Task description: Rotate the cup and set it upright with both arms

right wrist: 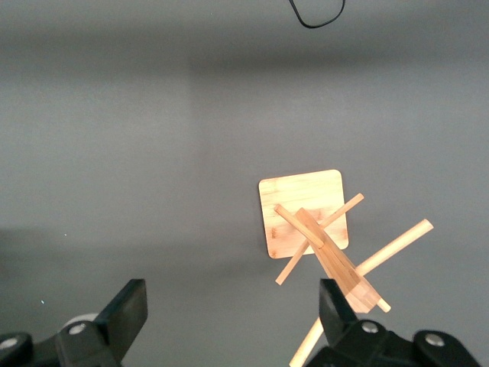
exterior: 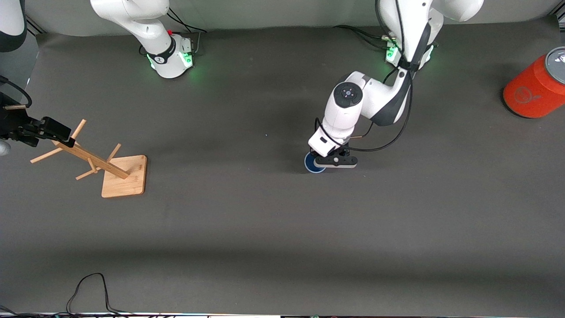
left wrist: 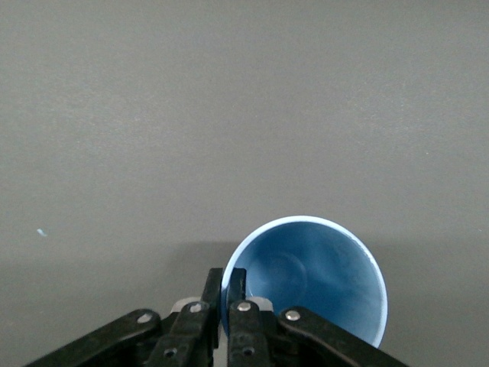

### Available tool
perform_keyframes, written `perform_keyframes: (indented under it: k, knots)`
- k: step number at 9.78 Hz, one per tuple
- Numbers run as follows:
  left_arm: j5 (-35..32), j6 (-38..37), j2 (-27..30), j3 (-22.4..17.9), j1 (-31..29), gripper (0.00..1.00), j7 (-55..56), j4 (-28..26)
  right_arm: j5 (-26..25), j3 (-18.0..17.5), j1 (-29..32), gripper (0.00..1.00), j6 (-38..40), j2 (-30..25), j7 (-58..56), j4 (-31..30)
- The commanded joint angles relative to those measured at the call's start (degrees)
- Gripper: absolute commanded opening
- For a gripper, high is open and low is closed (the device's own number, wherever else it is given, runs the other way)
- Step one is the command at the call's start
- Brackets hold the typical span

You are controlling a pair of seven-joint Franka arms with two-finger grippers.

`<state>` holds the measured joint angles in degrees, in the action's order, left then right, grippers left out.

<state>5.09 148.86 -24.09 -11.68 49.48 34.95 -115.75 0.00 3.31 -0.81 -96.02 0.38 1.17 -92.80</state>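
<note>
The blue cup sits opening up, low on the grey mat in the front view, so it is time for my left gripper to open.
The cup point(exterior: 314, 164) is a small blue tumbler near the middle of the table, mouth up, its inside showing in the left wrist view point(left wrist: 313, 275). My left gripper point(exterior: 325, 162) comes down from above and is shut on the cup's rim, one finger inside and one outside point(left wrist: 227, 289). I cannot tell whether the cup rests on the mat or hangs just above it. My right gripper point(exterior: 62, 134) is open and empty point(right wrist: 229, 313), up over the top of a wooden rack at the right arm's end of the table.
The wooden peg rack point(exterior: 95, 160) stands on a square base point(right wrist: 294, 200). A large orange canister point(exterior: 536, 86) with a grey lid lies at the left arm's end. A black cable point(exterior: 88, 287) loops at the table's near edge.
</note>
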Motion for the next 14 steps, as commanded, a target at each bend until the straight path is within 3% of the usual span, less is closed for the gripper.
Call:
perform_keyframes:
  k: [1, 2, 3, 6, 8, 12, 14]
  knots:
    - [-0.5, 2.1, -1.0, -0.8, 1.1, 0.00, 1.5, -0.3, 0.3, 0.1, 0.1, 1.00, 0.1, 0.3, -0.6, 0.6]
    - [-0.5, 2.1, -1.0, -0.8, 1.0, 0.00, 1.6, -0.3, 0.3, 0.1, 0.0, 1.00, 0.1, 0.2, -0.5, 0.6]
    - [-0.5, 2.0, -0.9, -0.8, 0.9, 0.99, 1.6, -0.3, 0.3, 0.1, 0.0, 1.00, 0.1, 0.2, -0.5, 0.8]
    - [-0.4, -1.3, 1.8, -1.3, 0.5, 1.00, 1.7, 0.4, 0.3, 0.1, 0.0, 1.00, 0.1, 0.2, -0.5, 0.7]
    - [-0.5, -8.4, 5.7, -3.5, 0.3, 1.00, 1.0, 2.0, 0.3, 0.1, 0.0, 1.00, 0.1, 0.1, -0.5, 0.6]
    - [-0.5, -35.6, 9.8, -12.2, -0.3, 1.00, -7.1, 18.0, 0.3, 0.1, 0.0, 1.00, 0.1, 0.1, -0.5, 0.5]
    - [-0.5, -41.4, 12.9, -14.9, -3.5, 1.00, -13.5, 21.6, 0.3, 0.0, 0.0, 1.00, 0.1, 0.1, -0.4, 0.6]
